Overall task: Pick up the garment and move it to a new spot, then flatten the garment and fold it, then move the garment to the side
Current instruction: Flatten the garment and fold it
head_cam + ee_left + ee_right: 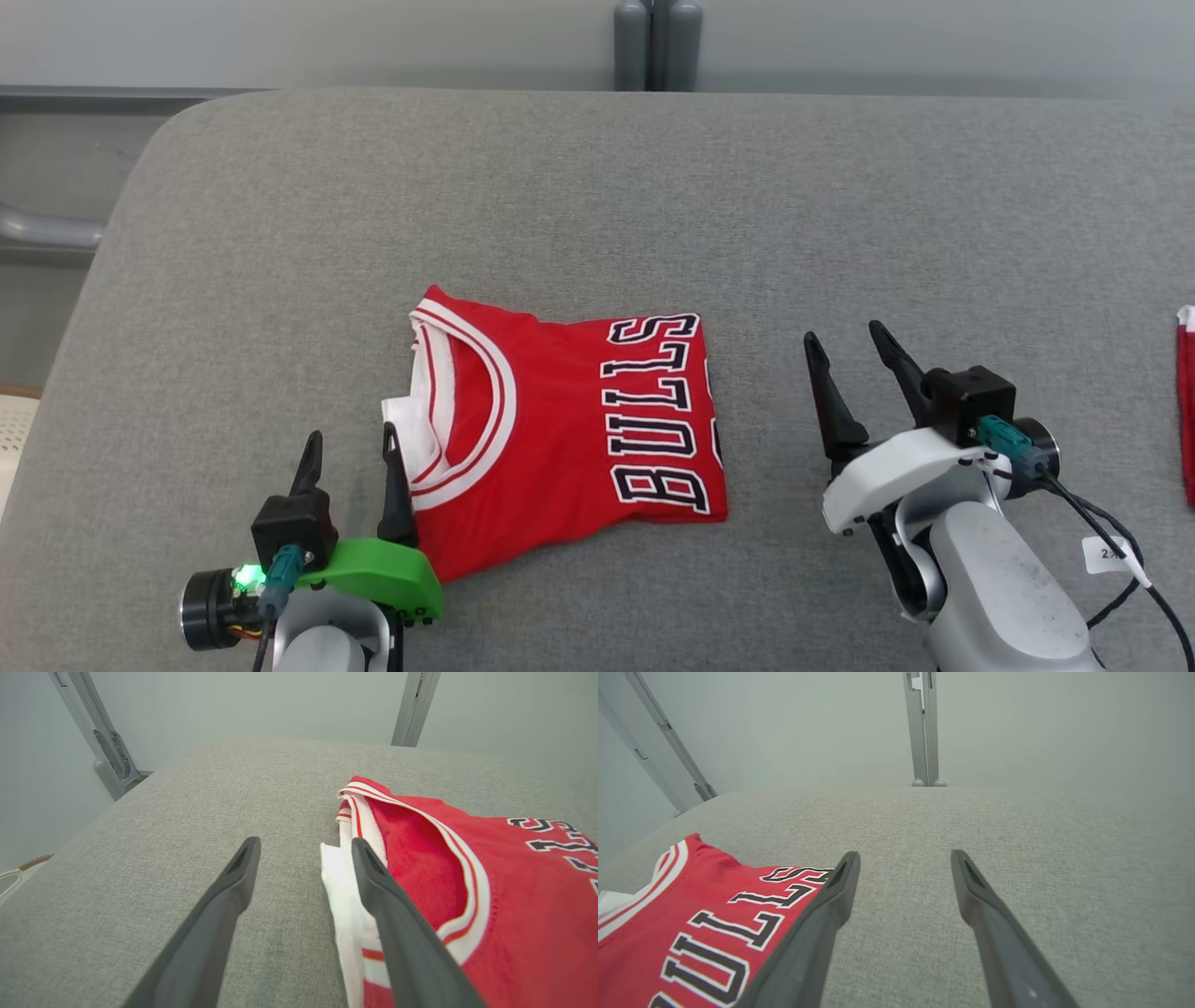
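Note:
My right gripper should next pinch the jersey by its folded edge (710, 420) beside the lettering, because the wide red panel (556, 420) lies flat and slack on the cushion.
A red garment (569, 429), a jersey with white trim and black "BULLS" lettering, lies folded into a rough rectangle on the grey cushioned surface (597, 205). My left gripper (350, 446) stands open at the garment's left edge, its right finger over the white collar trim (348, 891). My right gripper (848, 343) is open to the right of the garment (691, 924), apart from it, with bare grey fabric between its fingers. Neither holds anything.
A second red item (1186, 411) peeks in at the right edge of the surface. Grey metal posts (657, 45) stand behind the far edge. The surface's rounded left corner (140, 187) drops off to the floor.

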You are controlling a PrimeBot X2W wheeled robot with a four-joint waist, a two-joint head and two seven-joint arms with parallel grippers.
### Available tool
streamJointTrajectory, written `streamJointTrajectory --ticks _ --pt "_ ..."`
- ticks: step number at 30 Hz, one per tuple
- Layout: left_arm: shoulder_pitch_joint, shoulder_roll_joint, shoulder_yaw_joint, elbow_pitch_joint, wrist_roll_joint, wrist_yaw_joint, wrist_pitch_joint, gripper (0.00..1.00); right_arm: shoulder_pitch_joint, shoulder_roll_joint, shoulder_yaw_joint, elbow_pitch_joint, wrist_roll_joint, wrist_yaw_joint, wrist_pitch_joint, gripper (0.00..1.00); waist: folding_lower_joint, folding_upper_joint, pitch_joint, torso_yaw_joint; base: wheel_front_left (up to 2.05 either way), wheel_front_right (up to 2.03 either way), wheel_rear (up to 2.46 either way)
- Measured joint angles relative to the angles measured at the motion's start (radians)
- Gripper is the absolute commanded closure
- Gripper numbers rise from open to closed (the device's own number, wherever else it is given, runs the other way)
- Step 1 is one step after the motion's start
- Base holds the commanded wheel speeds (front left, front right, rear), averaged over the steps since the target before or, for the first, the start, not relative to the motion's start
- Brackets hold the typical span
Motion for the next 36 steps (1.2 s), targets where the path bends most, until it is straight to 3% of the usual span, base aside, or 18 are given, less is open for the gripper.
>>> streamJointTrajectory --ticks 25,31,36 --pt "0.076 0.0 0.085 -0.001 0.067 -0.025 0.0 0.0 0.136 0.001 -0.013 -0.047 0.075 0.0 0.0 0.0 0.0 0.0 -0.087 -0.181 0.0 0.0 0.0" --pt "0.076 0.0 0.08 -0.002 0.072 -0.031 0.0 0.0 0.141 0.001 -0.013 -0.046 0.075 0.0 0.0 0.0 0.0 0.0 -0.094 -0.181 0.0 0.0 0.0" --pt "0.074 0.0 0.061 -0.004 0.064 -0.035 0.0 0.0 0.139 0.001 0.07 -0.005 0.095 0.0 0.0 0.0 0.0 0.0 -0.086 -0.152 0.0 0.0 0.0"
